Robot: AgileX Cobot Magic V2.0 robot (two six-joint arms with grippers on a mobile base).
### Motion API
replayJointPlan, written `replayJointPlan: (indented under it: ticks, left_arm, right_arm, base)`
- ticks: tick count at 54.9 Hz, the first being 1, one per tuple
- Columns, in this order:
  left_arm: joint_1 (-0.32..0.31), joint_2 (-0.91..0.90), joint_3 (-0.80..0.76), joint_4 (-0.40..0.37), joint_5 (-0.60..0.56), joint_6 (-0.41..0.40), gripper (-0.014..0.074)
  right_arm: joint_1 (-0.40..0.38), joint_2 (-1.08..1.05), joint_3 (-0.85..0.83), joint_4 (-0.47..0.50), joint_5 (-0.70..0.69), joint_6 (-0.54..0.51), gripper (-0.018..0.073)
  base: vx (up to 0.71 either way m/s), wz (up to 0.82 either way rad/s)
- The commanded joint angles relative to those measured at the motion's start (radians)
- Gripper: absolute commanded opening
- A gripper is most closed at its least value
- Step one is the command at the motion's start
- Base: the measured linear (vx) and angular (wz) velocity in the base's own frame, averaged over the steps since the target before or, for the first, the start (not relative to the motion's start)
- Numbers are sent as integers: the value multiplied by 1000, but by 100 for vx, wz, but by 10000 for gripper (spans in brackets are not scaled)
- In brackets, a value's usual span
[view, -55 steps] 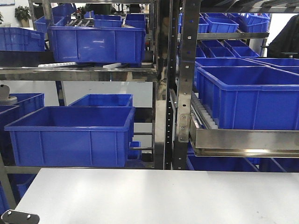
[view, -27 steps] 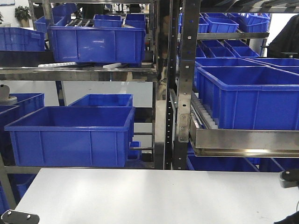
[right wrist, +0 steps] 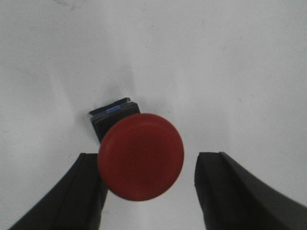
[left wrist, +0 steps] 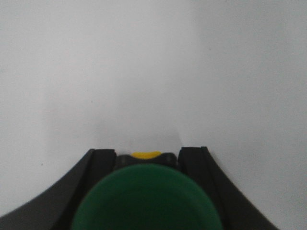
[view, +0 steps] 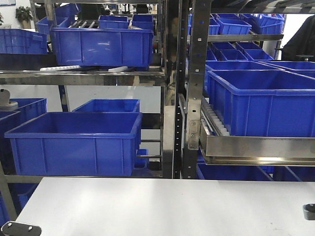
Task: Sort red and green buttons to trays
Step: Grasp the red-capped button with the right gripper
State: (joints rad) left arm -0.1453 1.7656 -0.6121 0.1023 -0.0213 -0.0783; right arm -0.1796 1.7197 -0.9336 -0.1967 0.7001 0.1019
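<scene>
The right gripper grabs the red button by its dark body (right wrist: 111,120) next, to sort the button into its tray.
In the left wrist view the green button (left wrist: 146,199), with a round green cap on a black-and-yellow body, sits between my left gripper's (left wrist: 147,155) black fingers (left wrist: 98,165), which close snugly on its body over the white table. In the right wrist view a red-capped button (right wrist: 140,155) on a dark grey body stands on the white table. My right gripper (right wrist: 149,160) is open around it; the cap overlaps the left finger (right wrist: 81,191) and there is a gap to the right finger. Both trays are out of view.
The front view shows the white table (view: 162,206) before steel racks holding several deep blue crates (view: 74,142). A bit of the left arm (view: 19,227) shows at the bottom left and a dark part of the right arm (view: 309,210) at the right edge.
At the front view's right edge a part of the right arm came into view half a second ago and now sits lower. The left arm part has not moved.
</scene>
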Motion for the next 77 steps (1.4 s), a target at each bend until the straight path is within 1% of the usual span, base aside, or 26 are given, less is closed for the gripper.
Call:
replayJointPlan:
  ticks: [1, 4, 6, 8, 17, 25, 33, 46, 55, 59, 71, 77]
  left_arm:
    - [-7, -34, -20, -5, -12, -10, 111]
    - [-7, -34, -20, -5, -12, -10, 111]
    - [-7, -34, -20, -5, -12, -10, 111]
    - [-7, -34, -20, -5, -12, -10, 111]
    - [-7, -34, -20, -5, -11, -10, 111]
    - [-7, -34, -20, -5, -11, -10, 111]
    - [-7, -34, -20, -5, -12, -10, 111]
    - [-7, -34, -20, -5, -18, -10, 111]
    - [-7, -34, -20, -5, -17, -10, 111]
    - [-7, -34, -20, -5, -17, -10, 111]
    - [-7, -34, -20, -5, -16, -10, 111]
    - [-7, -34, -20, -5, -16, -10, 111]
  right_arm:
    - [-25, -39, -28, 145, -66, -151, 463]
    - [-25, -37, -28, 175, -78, -204, 463]
    - [-23, -37, -28, 197, -86, -225, 463]
    - [-21, -37, -28, 197, -93, -234, 463]
    - [-21, -37, -28, 168, -140, -237, 463]
    - [-21, -37, -28, 130, -152, -237, 463]
    - [-21, -33, -28, 126, -173, -237, 463]
    - [-21, 30, -28, 136, -126, -251, 463]
    - [-21, 68, -28, 143, -117, -380, 463]
    - [-21, 73, -28, 147, -126, -414, 463]
    - [-21, 76, -28, 148, -185, -414, 463]
    - [-21, 80, -28, 148, -194, -414, 457]
  base:
    - [0, 0]
    - [0, 0]
    - [0, 0]
    - [0, 0]
    - [0, 0]
    - [0, 0]
    - [0, 0]
    - [0, 0]
    - [0, 0]
    - [0, 0]
    - [0, 0]
    - [0, 0]
